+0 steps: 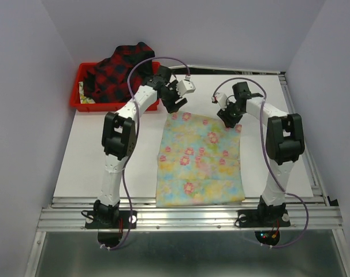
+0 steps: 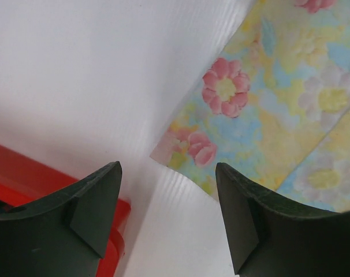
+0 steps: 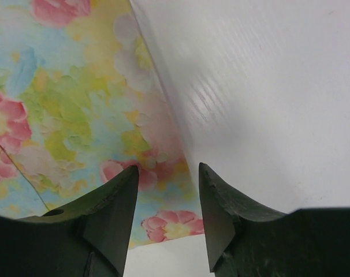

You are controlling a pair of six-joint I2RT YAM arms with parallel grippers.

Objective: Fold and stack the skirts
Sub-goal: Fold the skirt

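Note:
My right gripper is to grab the flowered skirt's far corner [image 1: 237, 127] [image 3: 179, 218] next and leave the skirt's near edge free, so that it can fold the skirt's far edge over it.
The pastel yellow-and-blue skirt with pink flowers [image 1: 201, 161] lies flat on the white table, reaching from the middle to the near edge. The red-and-black plaid skirt [image 1: 118, 70] is heaped in the red tray [image 1: 78, 99] at the back left. My left gripper [image 1: 174, 107] is open and empty, just above the flowered skirt's far left corner [image 2: 181, 151]. My right gripper [image 1: 228, 122] is open and empty over the skirt's far right corner [image 3: 169, 222]. Both gaps between the fingers show table and cloth below, and the left one also shows a corner of the red tray.
The tray's red rim [image 2: 114, 242] shows beside my left finger. A metal rail [image 1: 186, 216] runs along the near edge of the table, and another runs down the right side [image 1: 302, 133]. Grey walls close in left, back and right.

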